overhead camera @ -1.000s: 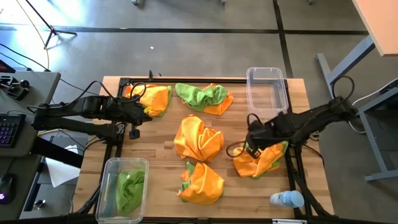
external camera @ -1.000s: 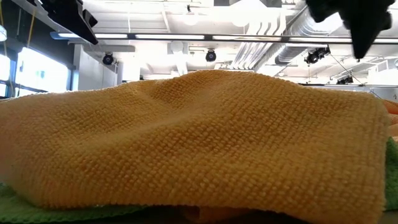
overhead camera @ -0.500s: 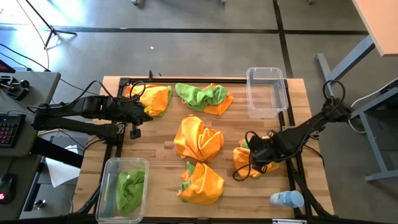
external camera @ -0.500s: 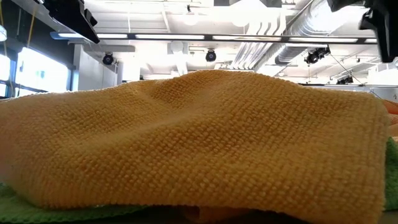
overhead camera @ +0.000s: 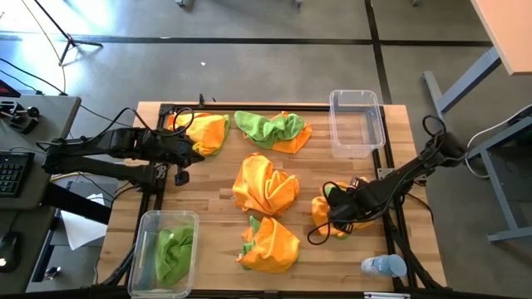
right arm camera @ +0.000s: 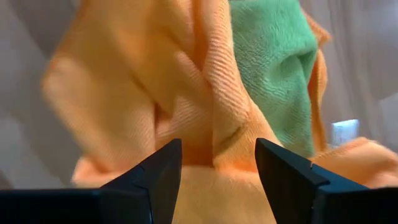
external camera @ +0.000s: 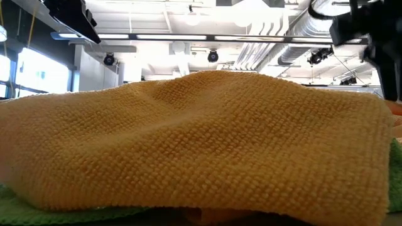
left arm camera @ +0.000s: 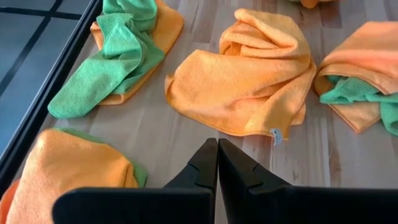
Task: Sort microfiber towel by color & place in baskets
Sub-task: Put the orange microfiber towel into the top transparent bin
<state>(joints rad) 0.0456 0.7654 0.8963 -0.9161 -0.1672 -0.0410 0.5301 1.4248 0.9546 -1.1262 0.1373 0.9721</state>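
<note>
The orange towel needs to be sorted into a basket, so the robot's right gripper should grab it by its raised fold [right arm camera: 214, 118] next.
Several orange and lime-green microfiber towels lie crumpled on the wooden table [overhead camera: 216, 199]. My right gripper [right arm camera: 217, 152] is open and points down over the orange-and-green pile [overhead camera: 347, 220] at the table's right. Its fingers stand on either side of a raised orange fold [right arm camera: 214, 118] without clearly touching it; a green towel [right arm camera: 273, 56] lies just beyond. My left gripper [left arm camera: 217, 158] is shut and hangs still above the table's left side [overhead camera: 179, 158]. One clear basket [overhead camera: 357, 124] stands empty at the far right. The other basket [overhead camera: 148, 249], at the near left, holds a green towel [overhead camera: 173, 249].
Other towel piles lie at the far left [overhead camera: 205, 131], far middle [overhead camera: 270, 129], centre [overhead camera: 266, 184] and near middle [overhead camera: 270, 242]. A clear bottle [overhead camera: 382, 266] lies at the near right corner. In the low view an orange towel [external camera: 188, 138] fills the picture.
My right gripper has sunk and moved toward the table's near edge, coming down over the orange-and-green pile at the right. The towels and my left arm have stayed where they were.
</note>
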